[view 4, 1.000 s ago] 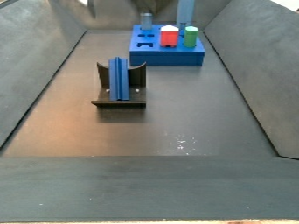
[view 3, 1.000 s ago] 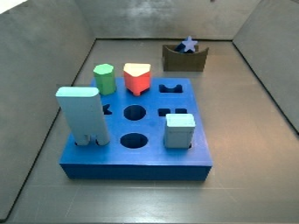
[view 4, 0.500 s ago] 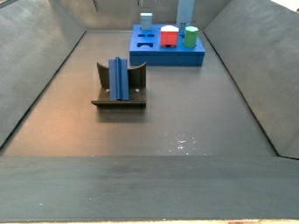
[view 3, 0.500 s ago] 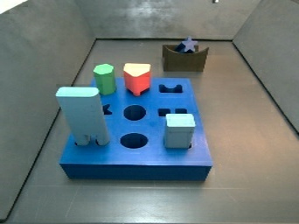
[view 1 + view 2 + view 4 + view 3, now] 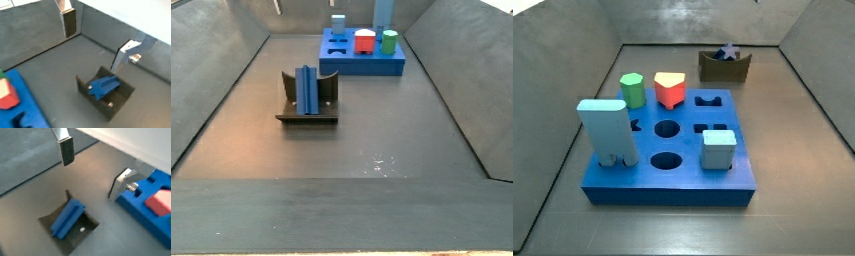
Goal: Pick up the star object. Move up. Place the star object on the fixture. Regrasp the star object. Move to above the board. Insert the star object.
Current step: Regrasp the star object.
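Observation:
The gripper picks up the star object by its star-shaped end next, to carry it to the board (image 5: pixel 673 185) for insertion.
The star object, a dark-blue prism, lies in the fixture in both wrist views (image 5: pixel 103 86) (image 5: pixel 68 219) and both side views (image 5: pixel 727 50) (image 5: pixel 306 90). The fixture (image 5: pixel 115 104) (image 5: pixel 85 228) (image 5: pixel 724 68) (image 5: pixel 307 118) stands on the grey floor, apart from the board (image 5: pixel 673 185) (image 5: pixel 358 68) (image 5: pixel 23 107) (image 5: pixel 150 220). My gripper (image 5: pixel 93 50) (image 5: pixel 90 178) hangs high above the fixture, open and empty. Its fingers (image 5: pixel 69 22) (image 5: pixel 65 150) stand wide apart with only floor between them. It is almost out of both side views.
A green peg (image 5: pixel 632 90), a red peg (image 5: pixel 671 90), a tall pale teal block (image 5: pixel 604 130) and a pale blue square block (image 5: pixel 718 150) stand in the board. Grey walls (image 5: pixel 567 90) enclose the floor on all sides.
My gripper has turned and moved a little, staying at the same height. The star object and fixture have not moved.

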### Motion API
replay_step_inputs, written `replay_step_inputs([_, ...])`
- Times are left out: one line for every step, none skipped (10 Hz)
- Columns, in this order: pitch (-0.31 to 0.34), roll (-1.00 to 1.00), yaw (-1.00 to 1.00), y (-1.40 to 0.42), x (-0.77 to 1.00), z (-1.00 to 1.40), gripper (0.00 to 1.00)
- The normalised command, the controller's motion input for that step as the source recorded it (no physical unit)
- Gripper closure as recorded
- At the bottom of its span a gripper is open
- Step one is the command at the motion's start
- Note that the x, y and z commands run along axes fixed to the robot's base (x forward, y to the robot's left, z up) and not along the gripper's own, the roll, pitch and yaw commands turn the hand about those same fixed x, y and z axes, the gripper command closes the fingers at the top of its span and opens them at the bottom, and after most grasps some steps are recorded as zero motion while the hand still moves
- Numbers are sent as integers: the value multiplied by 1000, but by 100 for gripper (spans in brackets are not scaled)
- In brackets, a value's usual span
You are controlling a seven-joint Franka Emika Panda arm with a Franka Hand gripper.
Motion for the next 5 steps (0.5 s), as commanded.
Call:
replay_step_inputs([-30,1000,12,-17,-23,0,0])
replay_step_inputs([-29,1000,14,-18,-22,2,0])
replay_step_inputs([-26,1000,14,-19,-16,8,0])
replay_step_inputs([-21,1000,15,-19,-7,6,0])
replay_step_inputs([-10,1000,16,-22,10,5,0])
